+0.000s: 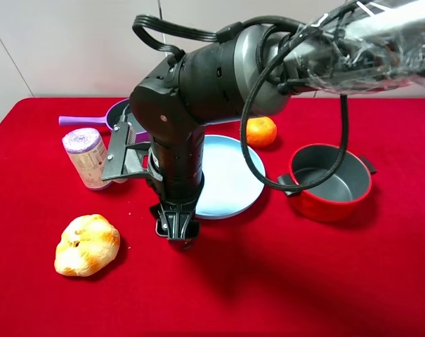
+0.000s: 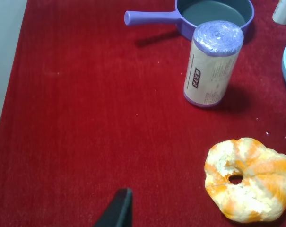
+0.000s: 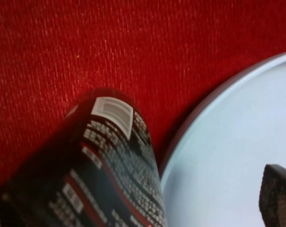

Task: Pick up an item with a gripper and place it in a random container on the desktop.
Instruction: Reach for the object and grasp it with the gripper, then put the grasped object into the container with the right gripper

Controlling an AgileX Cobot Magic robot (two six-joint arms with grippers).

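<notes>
I should place the black tube in a container on the desktop, so next I should pick it up with my right gripper by its printed body [image 3: 107, 175].
My right gripper [image 1: 177, 235] reaches across the middle and points straight down at the red cloth, by the near left edge of the light blue plate [image 1: 230, 175]. The right wrist view shows the black tube [image 3: 109, 179] with white print and a barcode, standing upright on the cloth beside the plate rim [image 3: 213, 109]. One finger [image 3: 277, 196] hangs over the plate, with a clear gap between it and the tube. The arm hides the tube in the exterior high view. The red pot [image 1: 324, 207] stands at the right, apart from the gripper. One tip of my left gripper [image 2: 119, 208] shows.
A bread roll [image 1: 87, 244] lies at the front left. An upright purple-topped roll [image 1: 86, 158] and a purple long-handled pan [image 1: 82, 121] stand at the back left. An orange [image 1: 261, 131] sits behind the plate. A white bottle [image 2: 284, 12] shows at the left wrist view's edge.
</notes>
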